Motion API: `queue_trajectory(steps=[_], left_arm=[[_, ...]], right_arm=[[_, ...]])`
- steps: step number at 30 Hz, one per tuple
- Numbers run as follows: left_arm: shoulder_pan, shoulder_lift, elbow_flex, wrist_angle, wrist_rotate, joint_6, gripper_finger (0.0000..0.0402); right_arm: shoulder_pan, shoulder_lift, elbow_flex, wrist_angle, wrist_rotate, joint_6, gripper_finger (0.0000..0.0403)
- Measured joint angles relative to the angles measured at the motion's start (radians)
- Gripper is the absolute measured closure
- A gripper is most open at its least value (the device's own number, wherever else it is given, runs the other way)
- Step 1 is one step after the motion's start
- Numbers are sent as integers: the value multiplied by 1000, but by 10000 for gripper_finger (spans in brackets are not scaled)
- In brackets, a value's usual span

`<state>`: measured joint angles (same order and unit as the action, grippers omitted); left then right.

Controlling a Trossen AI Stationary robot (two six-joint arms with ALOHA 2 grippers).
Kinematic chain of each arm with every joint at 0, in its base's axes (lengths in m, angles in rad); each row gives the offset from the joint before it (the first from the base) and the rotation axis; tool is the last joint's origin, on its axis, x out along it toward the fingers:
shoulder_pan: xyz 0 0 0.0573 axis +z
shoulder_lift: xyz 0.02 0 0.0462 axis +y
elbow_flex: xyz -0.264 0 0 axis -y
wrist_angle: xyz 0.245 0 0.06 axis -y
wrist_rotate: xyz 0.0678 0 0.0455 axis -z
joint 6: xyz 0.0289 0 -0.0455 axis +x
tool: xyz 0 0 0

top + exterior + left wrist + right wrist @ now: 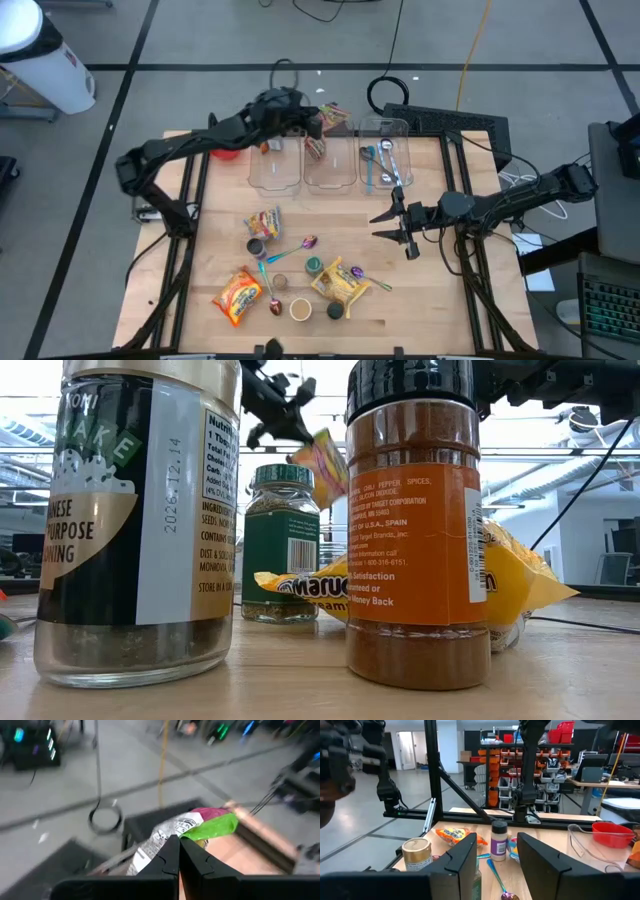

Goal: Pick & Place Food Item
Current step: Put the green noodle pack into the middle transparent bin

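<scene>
My left gripper holds the snack packet (332, 117) up over the far rim of the bins. It is too early to let go: my left gripper has to first lower the packet about 12 cm into the middle bin (330, 182).
My left gripper (303, 120) is over the table's far edge, above the clear bins, shut on a small snack packet (332, 117) printed in white, green and pink (200, 826). In the low view the packet (325, 468) hangs in the air below the gripper (283, 422). A second packet (316, 148) lies in the middle clear bin (330, 182). My right gripper (392, 224) is open and empty over the table's right half; its fingers (465, 857) stand apart. My left gripper pinches the packet's white printed end (162, 842) between its two shut fingers. The packet sticks out past the fingertips, lifted clear of the table and the bins, and hangs tilted in the low view.
Three clear bins stand in a row at the far edge; the right one (385, 135) holds spoons. Packets (263, 222) (238, 295) (343, 285), spice jars (300, 308) and spoons (292, 250) lie on the near half. A red bowl (226, 153) sits left of the bins.
</scene>
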<state>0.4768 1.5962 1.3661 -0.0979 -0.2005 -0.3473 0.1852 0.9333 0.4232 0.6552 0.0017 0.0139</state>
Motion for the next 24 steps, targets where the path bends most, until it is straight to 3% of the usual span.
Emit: queue_trajectory(steps=[4,10,18,24], left_arm=[[17,125,92,-57,1,-46,401],[32,234,100,-94,32,-148,401],[17,260,100,-179,-46,-159,394],[21,260,100,-280,-47,-153,397]], right_arm=[[0,0,0,0,0,0,271],[0,0,0,-1,0,0,271],[0,0,0,-1,-4,0,271],[0,0,0,-3,-4,1,271]])
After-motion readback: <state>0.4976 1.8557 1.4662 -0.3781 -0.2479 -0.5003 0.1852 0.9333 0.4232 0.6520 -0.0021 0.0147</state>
